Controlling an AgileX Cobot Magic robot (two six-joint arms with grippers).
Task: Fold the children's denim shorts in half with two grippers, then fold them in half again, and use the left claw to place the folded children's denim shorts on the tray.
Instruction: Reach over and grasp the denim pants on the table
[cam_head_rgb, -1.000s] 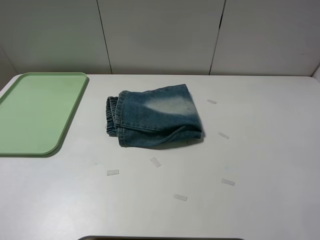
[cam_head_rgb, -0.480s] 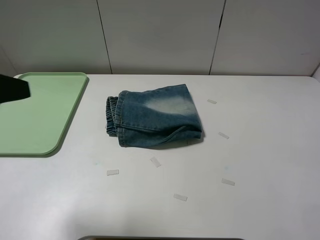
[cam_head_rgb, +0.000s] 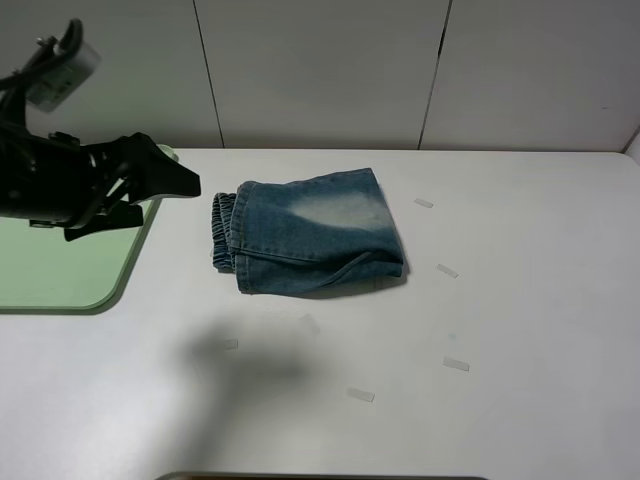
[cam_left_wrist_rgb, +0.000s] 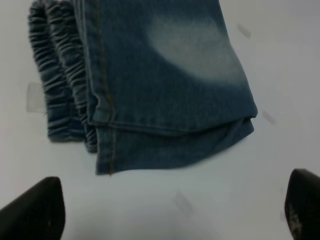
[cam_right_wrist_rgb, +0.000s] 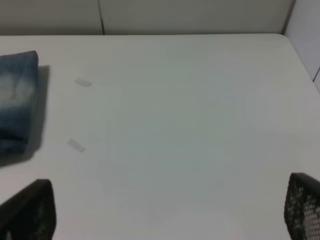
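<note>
The children's denim shorts should next be picked up with my left gripper by their gathered waistband, so that it can carry the folded shorts onto the tray.
The children's denim shorts lie folded into a compact packet at the middle of the white table, with the gathered waistband on the left. They also show in the left wrist view and, at the edge, in the right wrist view. My left gripper hangs open and empty above the tray's right edge, just left of the shorts, fingers pointing toward them; its jaws stand wide apart in its wrist view. My right gripper is open and empty, over bare table right of the shorts, outside the high view. The pale-green tray lies at far left, partly behind the left arm.
Several small clear tape strips lie on the table around the shorts, such as one in front and one to the right. White wall panels stand behind the table. The left arm casts a shadow in front of the shorts.
My left arm has come in from the left, over the tray, toward the shorts. The shorts have not moved.
</note>
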